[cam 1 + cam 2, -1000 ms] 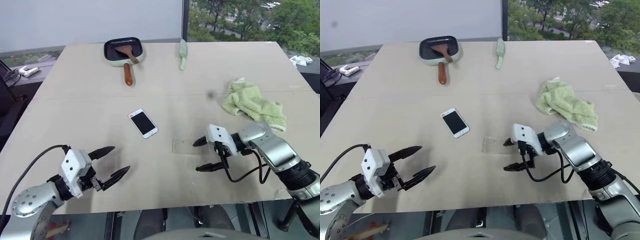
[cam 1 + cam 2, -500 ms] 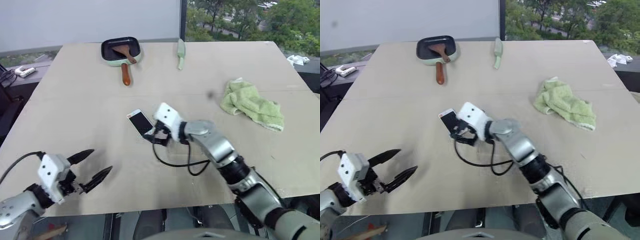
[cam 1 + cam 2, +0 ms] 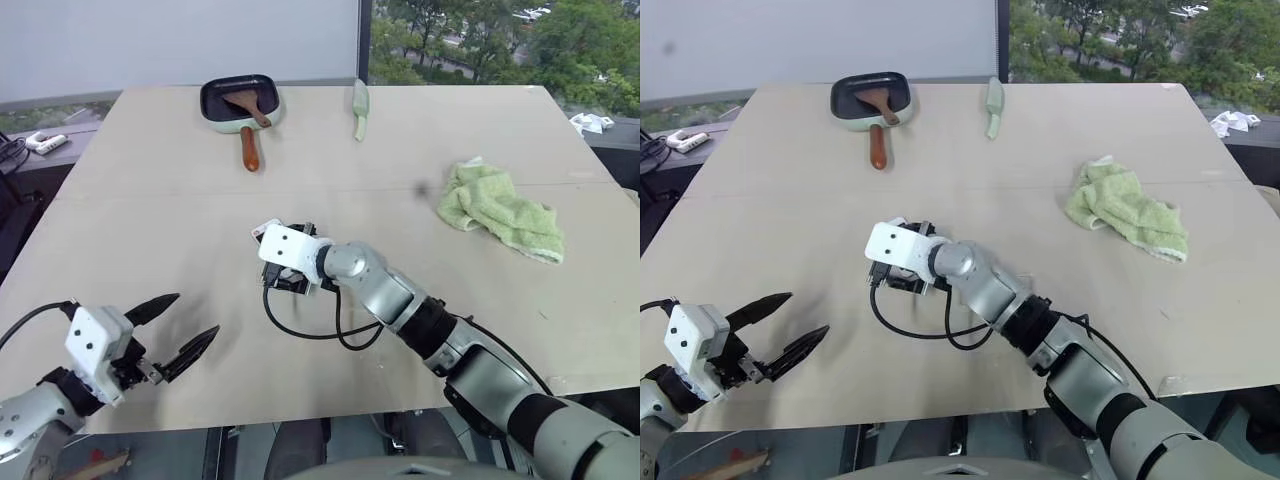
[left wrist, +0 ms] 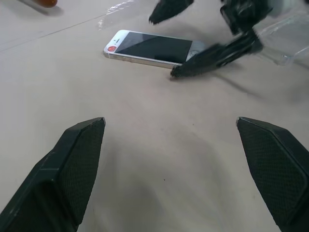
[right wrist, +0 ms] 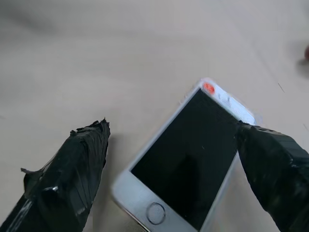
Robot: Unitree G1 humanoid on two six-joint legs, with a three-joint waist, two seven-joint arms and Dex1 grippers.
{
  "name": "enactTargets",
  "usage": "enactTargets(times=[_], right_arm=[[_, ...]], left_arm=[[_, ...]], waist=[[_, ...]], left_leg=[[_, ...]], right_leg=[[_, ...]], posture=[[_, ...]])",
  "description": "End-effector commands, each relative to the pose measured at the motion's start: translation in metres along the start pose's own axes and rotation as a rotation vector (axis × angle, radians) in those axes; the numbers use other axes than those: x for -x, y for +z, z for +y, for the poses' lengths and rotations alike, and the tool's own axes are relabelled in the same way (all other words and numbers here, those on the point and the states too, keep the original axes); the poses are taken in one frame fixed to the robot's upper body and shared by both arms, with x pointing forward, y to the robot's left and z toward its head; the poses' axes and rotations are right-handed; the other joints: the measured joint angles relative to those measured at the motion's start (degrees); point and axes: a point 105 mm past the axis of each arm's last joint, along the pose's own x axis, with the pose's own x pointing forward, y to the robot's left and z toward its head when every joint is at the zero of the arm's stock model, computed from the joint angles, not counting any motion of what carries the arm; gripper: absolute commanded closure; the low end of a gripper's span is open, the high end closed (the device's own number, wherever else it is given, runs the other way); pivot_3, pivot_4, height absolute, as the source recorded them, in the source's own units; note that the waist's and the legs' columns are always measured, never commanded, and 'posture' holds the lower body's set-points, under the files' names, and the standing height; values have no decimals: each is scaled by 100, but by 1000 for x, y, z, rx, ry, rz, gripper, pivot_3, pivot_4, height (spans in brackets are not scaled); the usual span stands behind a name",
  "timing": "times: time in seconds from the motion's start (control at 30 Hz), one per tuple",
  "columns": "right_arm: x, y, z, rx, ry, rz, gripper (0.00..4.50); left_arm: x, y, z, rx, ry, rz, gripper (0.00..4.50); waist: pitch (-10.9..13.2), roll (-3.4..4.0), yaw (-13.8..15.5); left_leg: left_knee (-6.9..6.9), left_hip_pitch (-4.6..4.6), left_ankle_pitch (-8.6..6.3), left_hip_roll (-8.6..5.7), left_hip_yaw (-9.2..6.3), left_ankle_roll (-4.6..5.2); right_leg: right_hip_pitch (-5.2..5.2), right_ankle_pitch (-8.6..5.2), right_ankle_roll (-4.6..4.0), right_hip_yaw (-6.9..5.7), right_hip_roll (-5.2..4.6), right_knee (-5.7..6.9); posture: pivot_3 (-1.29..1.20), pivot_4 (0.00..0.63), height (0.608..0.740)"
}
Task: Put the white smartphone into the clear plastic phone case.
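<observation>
My right gripper grabs the smartphone by its home-button end (image 5: pixel 155 212) next, to fit the white smartphone (image 5: pixel 188 164) into the clear case.
The white smartphone (image 5: pixel 188 164) lies flat on the table, screen up, with a reddish mark at its far end. My right gripper (image 5: pixel 171 125) is open and straddles it, one finger (image 5: pixel 275 174) overlapping the phone's edge and the other (image 5: pixel 67 179) on the table beside it. In the eye views the right wrist (image 3: pixel 288 250) covers most of the phone. The clear plastic phone case (image 4: pixel 289 41) lies to the right of the phone (image 4: pixel 149 48) in the left wrist view. My left gripper (image 3: pixel 198 314) hangs open and empty near the table's front left, pointing toward the phone.
A black pan with a wooden spatula (image 3: pixel 240 97) and a pale green utensil (image 3: pixel 360 105) sit at the table's far edge. A green cloth (image 3: pixel 500 210) lies at the right. My right arm's cable (image 3: pixel 320 330) loops over the table's middle.
My right arm has swung left across the table, from beside the clear case to the phone, and its open fingers now straddle it. My left gripper has drifted a little left, still open.
</observation>
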Motion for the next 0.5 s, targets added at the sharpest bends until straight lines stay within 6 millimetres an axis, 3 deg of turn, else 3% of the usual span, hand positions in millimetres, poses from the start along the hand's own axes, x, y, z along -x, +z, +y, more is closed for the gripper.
enactTargets(times=[0.03, 0.23, 0.5], right_arm=[[1, -3, -17, -60, -94, 55, 50], [10, -27, -37, -185, -177, 166, 50], [16, -43, -28, -383, -58, 218, 50]], left_arm=[[-1, 10, -2, -27, -6, -21, 0], [-5, 10, -1, -28, -14, -20, 0], [-8, 13, -2, -26, -30, -30, 0]], waist=[[1, 2, 1], [-1, 4, 66], [-2, 4, 117]], left_leg=[[0, 0, 1, 0, -1, -1], [4, 4, 8, -7, -26, -11], [5, 3, 10, -10, -27, -11]], right_leg=[[0, 0, -1, -1, -10, 1], [10, -3, -26, -30, -27, 2], [13, -1, -24, -36, -25, -1]], posture=[[0, 150, 740], [0, 150, 740], [0, 150, 740]])
